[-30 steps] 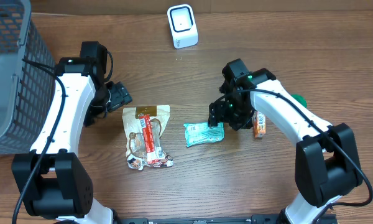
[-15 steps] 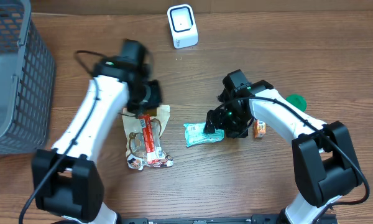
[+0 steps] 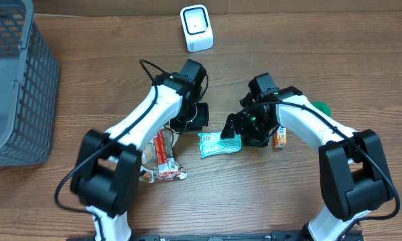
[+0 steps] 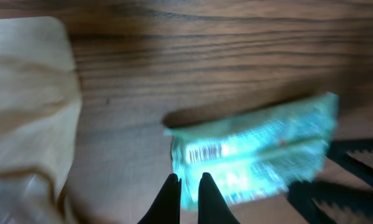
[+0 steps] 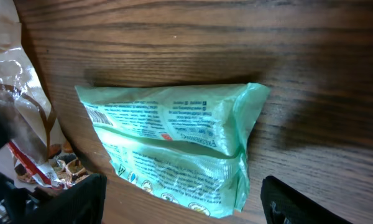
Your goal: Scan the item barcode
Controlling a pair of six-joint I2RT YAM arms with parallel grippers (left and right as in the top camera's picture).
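The teal packet should be grabbed by the end away from the barcode with my right gripper, so the barcode stays uncovered for scanning.
A teal packet lies flat on the wooden table between the two arms, its printed side and a small barcode facing up. My right gripper hangs over the packet's right end and is open. In the right wrist view the packet fills the space between its wide-set black fingers. My left gripper is shut just left of the packet. In the blurred left wrist view its fingertips stand over the packet's left edge with nothing between them. The white scanner stands at the back.
A clear snack bag with a red stick lies partly under the left arm, and its tan edge shows in the left wrist view. An orange item and a green object sit by the right arm. A grey basket stands far left.
The left arm has swung right, from beside the basket across the snack bag to the packet's left edge, and its gripper has shut. The right gripper has stayed over the packet.
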